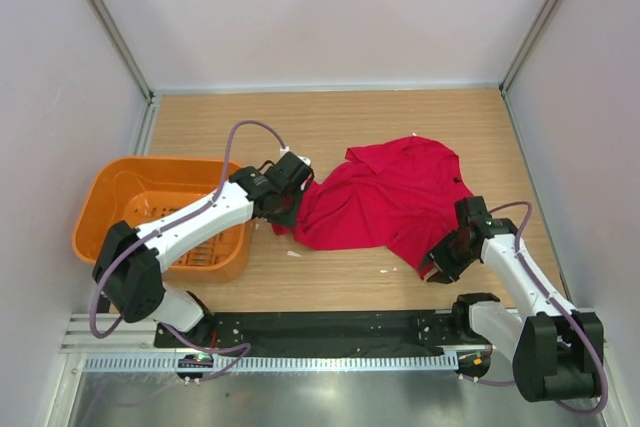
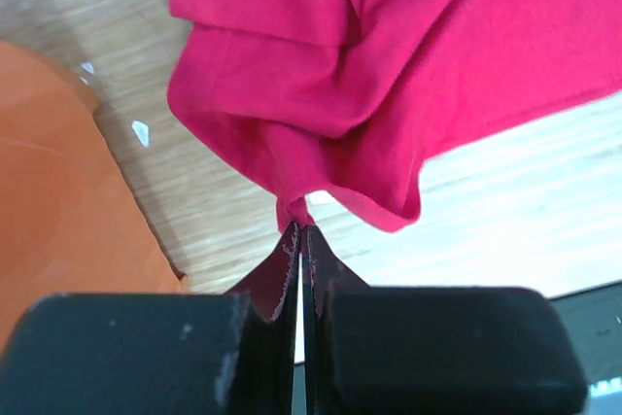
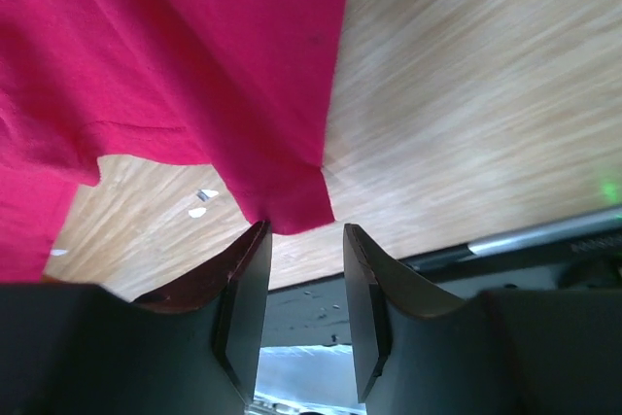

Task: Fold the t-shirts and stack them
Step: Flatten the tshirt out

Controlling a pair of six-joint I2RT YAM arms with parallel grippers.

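My left gripper holds the hem. My right gripper next needs to grab the red t-shirt's near corner (image 1: 424,272) (image 3: 305,215), opposite that hem, to spread the shirt for folding.
The red t-shirt (image 1: 385,197) lies crumpled on the wooden table, right of centre. My left gripper (image 1: 285,211) is at its left edge, shut on a pinched bit of the hem (image 2: 294,211); the t-shirt (image 2: 389,46) bunches in folds just beyond the tips. My right gripper (image 1: 437,265) is at the shirt's near right corner. Its jaws stand open, and the corner of the t-shirt (image 3: 292,203) hangs at the tips, touching the left finger (image 3: 251,250). Nothing is clamped between them.
An orange slotted basket (image 1: 105,197) stands at the left, close beside my left arm; its wall (image 2: 49,201) fills the left of the left wrist view. Small white scraps (image 1: 294,253) lie on the wood. A black rail (image 1: 330,329) runs along the near edge.
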